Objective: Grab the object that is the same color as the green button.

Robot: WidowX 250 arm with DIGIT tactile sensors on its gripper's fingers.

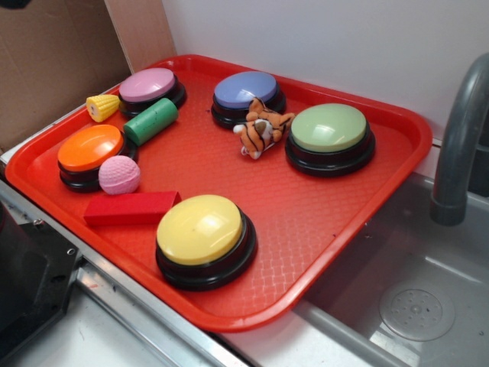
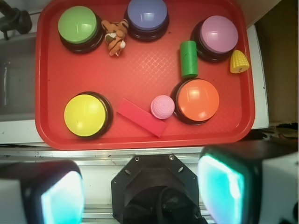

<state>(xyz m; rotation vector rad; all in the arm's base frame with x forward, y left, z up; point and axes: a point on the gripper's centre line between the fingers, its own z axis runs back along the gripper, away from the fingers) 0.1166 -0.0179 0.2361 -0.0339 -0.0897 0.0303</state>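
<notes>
My gripper grabs the green cylinder by its curved middle next, to pick out the thing that matches the green button.
The object, a small green cylinder, lies on its side on the red tray, between the pink button and the orange button. In the wrist view the cylinder is at the upper right. The green button stands at the tray's far right, top left in the wrist view. My gripper hangs high above the counter in front of the tray's near edge. It is open, its fingers wide apart with nothing between them. It does not show in the exterior view.
The tray also holds a yellow button, a blue-purple button, a pink ball, a red block, a tiger toy and a yellow corn toy. A sink and faucet lie to the right.
</notes>
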